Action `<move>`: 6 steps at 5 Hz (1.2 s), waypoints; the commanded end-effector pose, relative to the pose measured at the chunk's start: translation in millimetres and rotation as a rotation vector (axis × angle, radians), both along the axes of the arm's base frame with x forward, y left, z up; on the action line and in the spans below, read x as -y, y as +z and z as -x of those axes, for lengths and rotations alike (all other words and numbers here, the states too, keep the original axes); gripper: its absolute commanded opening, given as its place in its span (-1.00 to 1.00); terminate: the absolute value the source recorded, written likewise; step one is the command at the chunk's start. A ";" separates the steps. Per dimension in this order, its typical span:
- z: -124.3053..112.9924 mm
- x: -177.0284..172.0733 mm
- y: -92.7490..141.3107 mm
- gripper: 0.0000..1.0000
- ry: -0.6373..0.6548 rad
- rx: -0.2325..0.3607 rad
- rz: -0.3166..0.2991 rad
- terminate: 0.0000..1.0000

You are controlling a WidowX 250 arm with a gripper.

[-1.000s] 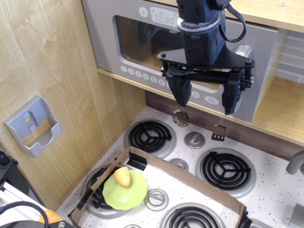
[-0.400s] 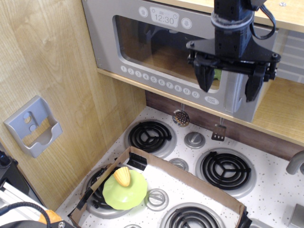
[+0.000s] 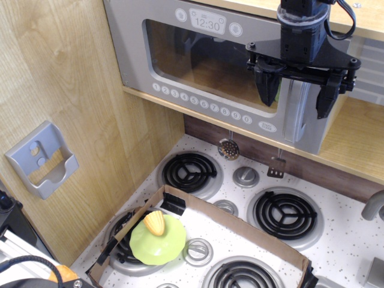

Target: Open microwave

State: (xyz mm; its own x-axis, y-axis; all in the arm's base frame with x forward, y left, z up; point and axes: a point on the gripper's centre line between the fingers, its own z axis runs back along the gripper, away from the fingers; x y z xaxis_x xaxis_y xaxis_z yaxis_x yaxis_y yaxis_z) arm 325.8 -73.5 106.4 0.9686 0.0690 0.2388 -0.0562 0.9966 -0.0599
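My gripper takes hold of the microwave by its vertical silver handle (image 3: 294, 112) next, to swing the microwave door (image 3: 207, 60) open.
The microwave (image 3: 180, 54) is a silver-grey toy unit on a wooden shelf, with a dark window, a row of round white buttons and a clock reading 12:30. Its door looks shut. The chunky vertical grey handle (image 3: 295, 114) stands at the door's right edge. My black gripper (image 3: 296, 103) hangs from above, open, with one finger on each side of the handle's upper part. The fingers do not appear to press on the handle.
Below lies a white speckled stove top (image 3: 336, 240) with black coil burners and grey knobs. A cardboard tray (image 3: 240, 231) holds a green plate (image 3: 158, 241) with a yellow toy food. A small grey holder (image 3: 42, 159) is mounted on the wooden wall at left.
The gripper has moved right, from in front of the microwave window to astride the door handle. It has stayed open. The microwave door has not moved.
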 end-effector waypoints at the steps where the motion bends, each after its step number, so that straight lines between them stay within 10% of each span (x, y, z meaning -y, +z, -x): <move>1: -18.5 3.1 13.5 1.00 -0.011 0.047 0.016 -1.00; 2: -20.3 5.1 15.3 -1.00 -0.013 0.046 -0.004 -1.00; 6: 56.0 -1.5 -12.4 -1.00 0.141 -0.014 0.037 -1.00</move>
